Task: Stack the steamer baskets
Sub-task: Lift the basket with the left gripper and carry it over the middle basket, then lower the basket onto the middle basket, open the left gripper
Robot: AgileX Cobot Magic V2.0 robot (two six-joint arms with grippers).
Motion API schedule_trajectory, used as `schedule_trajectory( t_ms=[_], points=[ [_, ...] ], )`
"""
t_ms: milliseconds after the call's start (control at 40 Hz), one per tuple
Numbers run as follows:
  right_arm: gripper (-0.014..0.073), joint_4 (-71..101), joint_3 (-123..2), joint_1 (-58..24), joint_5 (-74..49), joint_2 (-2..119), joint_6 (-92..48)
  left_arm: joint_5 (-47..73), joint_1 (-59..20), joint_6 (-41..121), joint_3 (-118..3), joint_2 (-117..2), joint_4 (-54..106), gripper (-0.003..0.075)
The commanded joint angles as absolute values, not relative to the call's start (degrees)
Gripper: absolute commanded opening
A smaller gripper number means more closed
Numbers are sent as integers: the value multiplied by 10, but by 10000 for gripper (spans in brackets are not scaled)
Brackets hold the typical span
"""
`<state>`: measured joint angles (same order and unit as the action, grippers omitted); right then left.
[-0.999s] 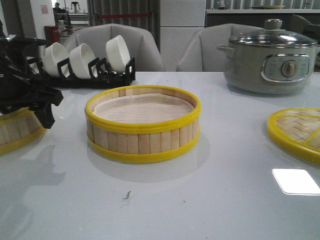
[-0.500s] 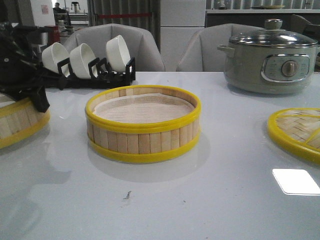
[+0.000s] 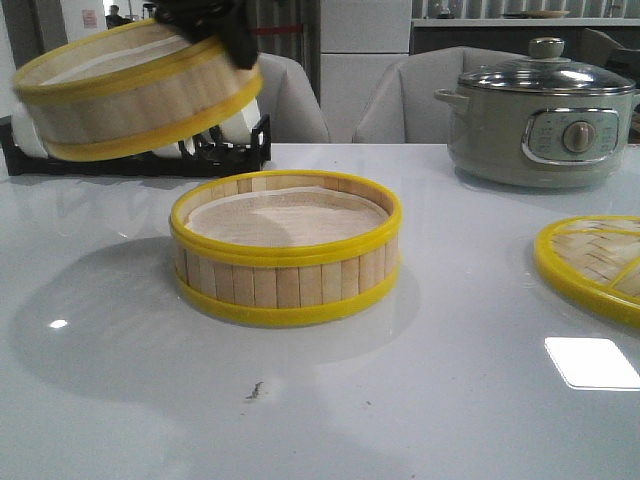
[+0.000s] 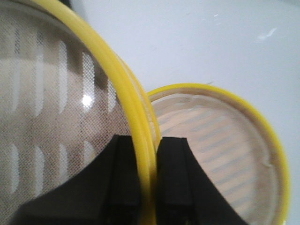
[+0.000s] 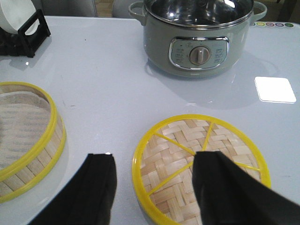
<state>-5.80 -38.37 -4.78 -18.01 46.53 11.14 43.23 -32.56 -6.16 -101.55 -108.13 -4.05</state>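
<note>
The held basket hangs at a tilt above and beside the standing basket's rim [image 3: 286, 252], so the robot should move its left gripper about 13 cm across, to bring the held basket over the standing one, and lower it about 9 cm before opening the left gripper.
One steamer basket [image 3: 285, 248] stands on the table in the middle of the front view, with a whitish liner inside. My left gripper [image 3: 222, 25] is shut on the rim of the second steamer basket [image 3: 135, 92] and holds it tilted in the air, up and to the left of the first. In the left wrist view the fingers [image 4: 168, 183] pinch the yellow rim [image 4: 140, 140] of the held basket [image 4: 51, 117], with the standing basket [image 4: 220, 150] below. My right gripper [image 5: 152, 187] is open and empty above the woven lid [image 5: 201, 168].
A grey-green electric pot [image 3: 545, 115] with a glass lid stands at the back right. A black rack with white bowls [image 3: 150, 150] stands at the back left, behind the held basket. The woven bamboo lid [image 3: 595, 265] lies at the right edge.
My left gripper has lifted the second basket off the table at the left edge and carried it up and to the right. The middle basket has not moved.
</note>
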Motion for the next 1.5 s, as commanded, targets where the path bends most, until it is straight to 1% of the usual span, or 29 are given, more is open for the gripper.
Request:
schedule_trajectory(
  t_ms=[0,125,300,624,649,699,1074,1474],
  points=[
    [477,-68,-407,-46,-140,462,104,400,-373,-60,-1052,-1039,-44,88],
    [477,-68,-407,-46,-140,462,104,392,-423,-60,-1052,-1041,-44,88],
    [477,-68,-407,-46,-140,462,104,401,-456,-60,-1052,-1059,-44,88],
    [477,-68,-407,-46,-147,462,104,446,-463,-60,-1052,-1103,-50,88],
    [448,-68,-407,-46,-147,462,104,449,-463,-60,-1052,-1105,-50,88],
    [447,-68,-407,-46,-147,462,104,450,-463,-60,-1052,-1110,-50,88],
    [447,-68,-407,-46,-154,462,104,448,-463,-60,-1052,-1138,-39,88],
    [447,-68,-407,-46,-155,462,104,415,-464,-60,-1052,-1147,14,88]
  ],
)
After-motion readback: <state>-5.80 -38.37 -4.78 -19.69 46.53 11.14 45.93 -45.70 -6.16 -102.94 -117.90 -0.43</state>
